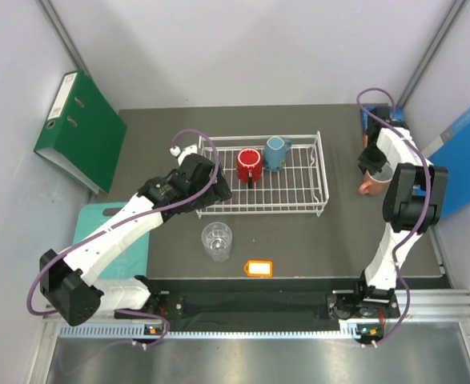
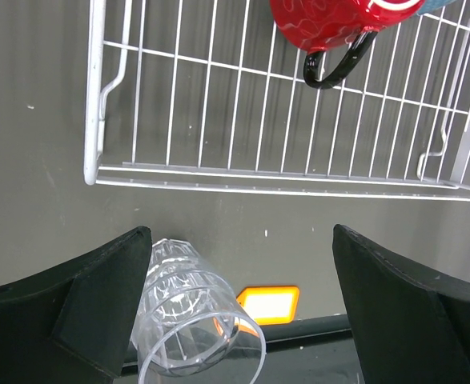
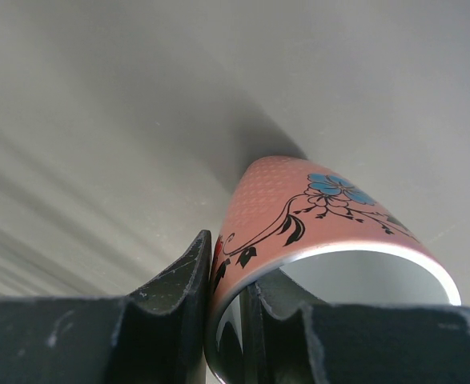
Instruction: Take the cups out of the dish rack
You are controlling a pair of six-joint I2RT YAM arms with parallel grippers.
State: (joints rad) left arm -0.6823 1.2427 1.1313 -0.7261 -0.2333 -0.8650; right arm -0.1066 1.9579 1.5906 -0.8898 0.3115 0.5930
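The salmon-pink mug's base meets the mug's shadow close over flat, empty table, so my right gripper should open its fingers.
The white wire dish rack [image 1: 299,186] sits mid-table and also shows in the left wrist view [image 2: 218,120]. In it stand a glossy red mug [image 1: 249,165] and a light blue mug [image 1: 277,152]. The red mug [image 2: 331,20] shows in the left wrist view. A clear glass tumbler [image 1: 217,240] stands on the table in front of the rack. My left gripper [image 1: 217,189] is open and empty at the rack's front left corner; its view shows the tumbler [image 2: 194,320] beside the left finger. My right gripper [image 3: 228,296] is shut on the rim of the salmon-pink mug [image 3: 315,216], at the table's right side [image 1: 371,184].
An orange tag [image 1: 259,268] lies near the front edge. A green binder [image 1: 81,132] leans at the far left, and a blue folder [image 1: 463,160] at the far right. A teal board [image 1: 98,228] lies under the left arm.
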